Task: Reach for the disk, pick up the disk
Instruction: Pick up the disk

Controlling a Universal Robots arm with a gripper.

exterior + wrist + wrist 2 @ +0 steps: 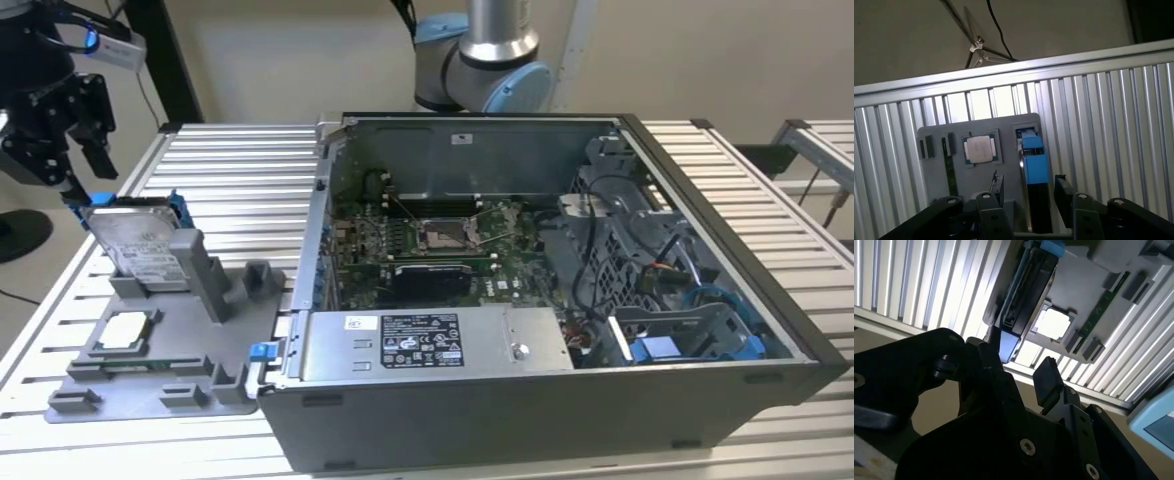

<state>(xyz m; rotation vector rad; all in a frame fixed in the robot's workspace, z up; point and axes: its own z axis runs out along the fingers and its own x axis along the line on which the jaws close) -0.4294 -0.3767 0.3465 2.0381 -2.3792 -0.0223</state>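
Note:
My gripper grabs the disk across its exposed upper end next, because the disk's lower end sits in the grey fixture's slot.
The disk stands upright on its edge in a slot of the grey fixture, its white label facing the exterior view and blue rails along its sides. My gripper hangs open just above the disk's top far corner, at the exterior view's left. In the first wrist view the disk appears edge-on with its blue rail uppermost, in line with the gap of my gripper, whose two black fingers stand apart. In the second wrist view my gripper sits close to the disk's edge. Nothing is held.
An open computer case with a silver box inside stands on the slatted aluminium table, right of the fixture. A square processor chip and a green memory strip lie in the fixture. The table edge runs close to the left of the fixture.

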